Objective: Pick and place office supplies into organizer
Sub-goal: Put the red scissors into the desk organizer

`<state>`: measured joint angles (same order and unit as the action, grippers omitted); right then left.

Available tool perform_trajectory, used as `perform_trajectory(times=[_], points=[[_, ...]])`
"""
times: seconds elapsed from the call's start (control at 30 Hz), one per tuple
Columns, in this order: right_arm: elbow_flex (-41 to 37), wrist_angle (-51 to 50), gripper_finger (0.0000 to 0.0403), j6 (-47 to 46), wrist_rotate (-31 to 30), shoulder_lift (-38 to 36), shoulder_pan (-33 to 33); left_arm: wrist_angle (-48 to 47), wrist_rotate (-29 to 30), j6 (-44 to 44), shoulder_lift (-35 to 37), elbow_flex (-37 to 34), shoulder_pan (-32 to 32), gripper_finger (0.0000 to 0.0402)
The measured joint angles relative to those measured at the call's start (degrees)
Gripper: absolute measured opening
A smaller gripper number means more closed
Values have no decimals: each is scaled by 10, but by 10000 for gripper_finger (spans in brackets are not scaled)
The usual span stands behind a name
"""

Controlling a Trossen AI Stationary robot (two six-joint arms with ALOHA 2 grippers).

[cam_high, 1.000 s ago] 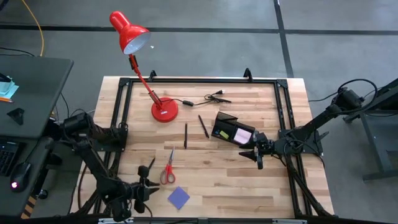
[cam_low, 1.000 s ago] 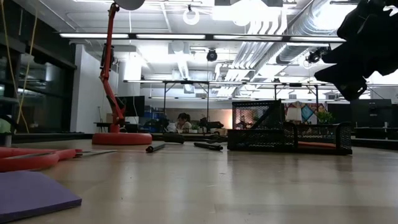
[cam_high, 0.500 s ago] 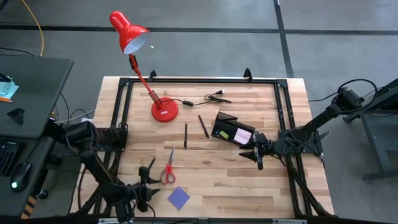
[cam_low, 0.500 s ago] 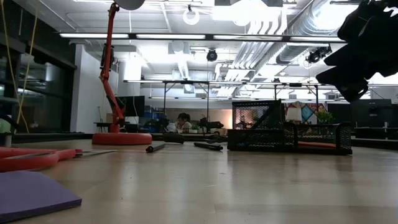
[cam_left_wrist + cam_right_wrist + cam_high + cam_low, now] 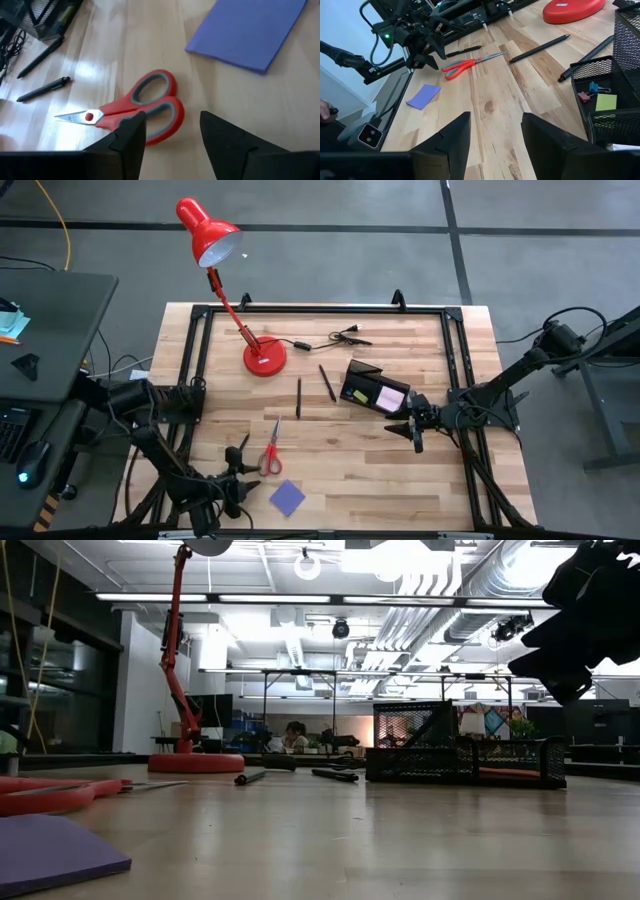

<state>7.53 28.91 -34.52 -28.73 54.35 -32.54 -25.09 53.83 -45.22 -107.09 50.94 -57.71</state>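
My left gripper grabs the scissors by a red handle loop (image 5: 266,466) next, which leaves the blades free to go into the organizer (image 5: 372,391).
The red-handled scissors (image 5: 270,451) lie flat on the wooden table, blades toward the far edge. My left gripper (image 5: 240,471) stands open at their handle end (image 5: 157,102), one finger on each side of it in the left wrist view. A blue-purple note pad (image 5: 287,497) lies just to the right, near the front edge. A dark pen (image 5: 243,443) lies left of the scissors and two more (image 5: 298,397) (image 5: 327,383) farther back. The black organizer (image 5: 372,391) holds a pink pad (image 5: 389,397) and a yellow piece (image 5: 605,102). My right gripper (image 5: 415,436) hangs open beside it, holding nothing. My left gripper comes slanting down from the table's near left onto the scissors' handle end. One fingertip (image 5: 131,131) overlaps the lower handle loop (image 5: 167,117) in the wrist view. Whether it touches the loop I cannot tell. The scissors lie flat on the table.
A red desk lamp (image 5: 264,358) stands at the far left, its black cable and plug (image 5: 335,336) running along the far side. A black metal frame (image 5: 455,350) edges the table. Bare wood lies between the scissors and the organizer.
My left gripper has sunk toward the table at the scissors' handle end and its fingers stand wider apart than before. The scissors and the other supplies have not moved.
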Motion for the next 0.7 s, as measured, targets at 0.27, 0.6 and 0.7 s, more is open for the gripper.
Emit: perform_trajectory(times=[0.27,0.6,0.7], points=[[0,-5,156,0,0,0,0,18,7,20,-25,0,0,179],[0,-5,166,0,0,0,0,16,32,45,-25,0,0,179],[0,-5,168,0,0,0,0,18,36,56,-29,1,2,179]])
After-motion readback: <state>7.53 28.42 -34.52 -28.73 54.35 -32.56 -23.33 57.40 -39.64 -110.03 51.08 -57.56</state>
